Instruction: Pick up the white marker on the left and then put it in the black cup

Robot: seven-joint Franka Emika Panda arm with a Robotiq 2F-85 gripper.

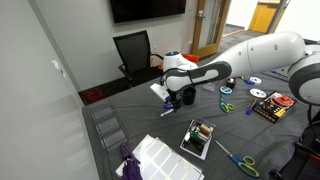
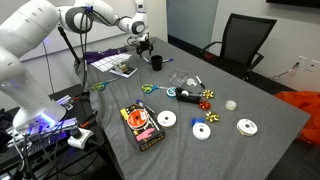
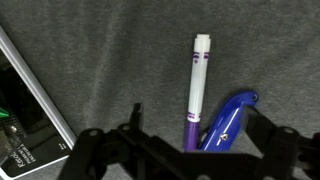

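My gripper moves lower next and only then closes on the marker. My fingers are on either side of it but hover above it and the blue object.
In the wrist view a white marker (image 3: 199, 80) with purple bands and a purple lower end lies on the grey cloth, pointing away from me. A curved blue plastic object (image 3: 228, 118) lies touching its right side. My gripper (image 3: 192, 128) is open, hovering above them, its dark fingers on either side of the marker and the blue object. In both exterior views the gripper (image 1: 172, 98) (image 2: 145, 44) hangs low over the table. The black cup (image 2: 156, 62) stands upright just beside the gripper.
An open tray with a black, white-printed item and other small things (image 3: 25, 115) (image 1: 198, 138) lies close by. Green-handled scissors (image 2: 147, 88), several discs (image 2: 203, 130), a red-black box (image 2: 143, 125) and a black office chair (image 2: 240, 40) are further off. A wall (image 1: 40, 70) borders the table.
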